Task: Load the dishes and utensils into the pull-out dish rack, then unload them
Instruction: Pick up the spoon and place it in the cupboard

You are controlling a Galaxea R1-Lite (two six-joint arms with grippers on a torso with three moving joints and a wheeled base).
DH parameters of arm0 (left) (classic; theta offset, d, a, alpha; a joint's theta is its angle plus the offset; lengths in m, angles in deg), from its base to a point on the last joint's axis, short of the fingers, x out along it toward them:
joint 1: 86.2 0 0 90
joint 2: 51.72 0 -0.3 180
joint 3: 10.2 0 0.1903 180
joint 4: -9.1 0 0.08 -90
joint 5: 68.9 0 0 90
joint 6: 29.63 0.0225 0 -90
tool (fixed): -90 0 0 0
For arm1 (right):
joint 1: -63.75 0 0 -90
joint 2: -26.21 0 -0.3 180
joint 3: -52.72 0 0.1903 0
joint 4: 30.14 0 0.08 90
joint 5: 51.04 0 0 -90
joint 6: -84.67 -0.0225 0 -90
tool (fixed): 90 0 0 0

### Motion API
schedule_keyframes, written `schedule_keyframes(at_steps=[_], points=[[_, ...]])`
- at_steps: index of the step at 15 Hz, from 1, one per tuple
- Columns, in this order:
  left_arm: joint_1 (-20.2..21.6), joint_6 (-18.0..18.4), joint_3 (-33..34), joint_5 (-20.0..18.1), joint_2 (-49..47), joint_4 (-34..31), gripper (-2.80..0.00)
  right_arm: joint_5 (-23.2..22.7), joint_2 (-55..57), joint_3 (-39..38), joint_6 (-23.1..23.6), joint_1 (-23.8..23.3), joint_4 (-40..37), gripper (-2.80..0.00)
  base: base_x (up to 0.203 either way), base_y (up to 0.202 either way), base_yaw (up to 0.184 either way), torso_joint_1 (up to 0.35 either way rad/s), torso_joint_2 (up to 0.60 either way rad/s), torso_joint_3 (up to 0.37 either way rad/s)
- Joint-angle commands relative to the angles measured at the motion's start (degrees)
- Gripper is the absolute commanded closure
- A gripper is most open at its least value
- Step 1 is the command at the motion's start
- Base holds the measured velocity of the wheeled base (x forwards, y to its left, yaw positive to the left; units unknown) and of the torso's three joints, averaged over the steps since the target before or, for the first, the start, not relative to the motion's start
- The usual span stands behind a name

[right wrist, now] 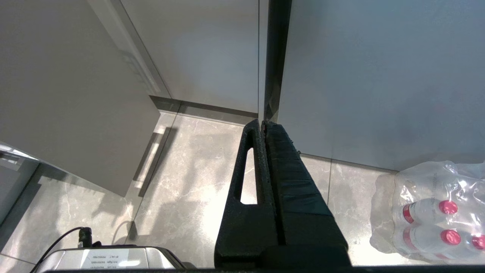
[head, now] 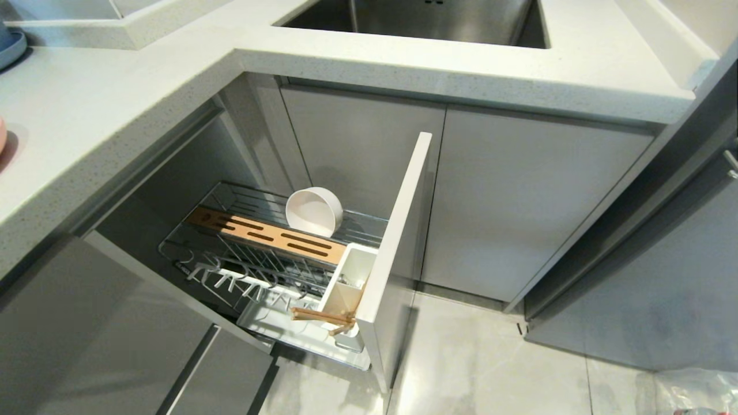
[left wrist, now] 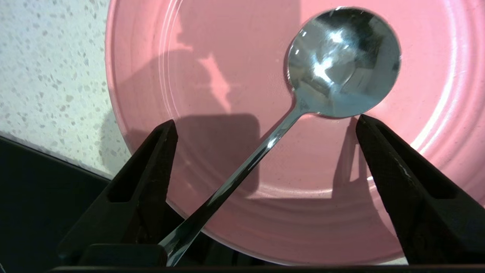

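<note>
My left gripper should next grab the spoon by its slim metal handle, to put the spoon into the white utensil cup.
A shiny metal spoon lies in a pink plate on the speckled counter, its handle running out over the rim. My left gripper hangs just above, open, fingers wide on either side of the handle and not touching it. In the head view the pull-out dish rack stands drawn out. A cream-white bowl leans on its side behind the wooden strip. Wooden chopsticks stick out of the white utensil cup. My right gripper is parked, shut, pointing at the floor.
The rack's tall grey front panel juts into the floor space. A steel sink is set in the counter above. A blue plate sits at the counter's far left. A wrapped pack of bottles lies on the floor.
</note>
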Motion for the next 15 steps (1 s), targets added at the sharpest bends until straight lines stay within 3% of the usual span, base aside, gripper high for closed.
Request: schedule_keyframes(at_steps=[1,4,5,15], points=[[0.04,0.19,0.02,-0.19,-0.21,-0.47,-2.80,0.00,0.00,-0.09,-0.04,0.01,0.01,0.00,0.000,0.000,0.000,0.000,0.00,0.000],[0.13,0.12,0.02,-0.10,-0.21,-0.47,-2.80,0.00,0.00,-0.09,-0.04,0.01,0.01,0.00,0.000,0.000,0.000,0.000,0.00,0.000],[0.13,0.12,0.02,-0.10,-0.20,-0.47,0.00,0.00,0.00,-0.09,-0.04,0.01,0.01,0.00,0.000,0.000,0.000,0.000,0.00,0.000],[0.04,0.03,0.02,-0.19,0.50,-0.82,0.00,0.00,0.00,-0.09,-0.04,0.01,0.01,0.00,0.000,0.000,0.000,0.000,0.00,0.000]])
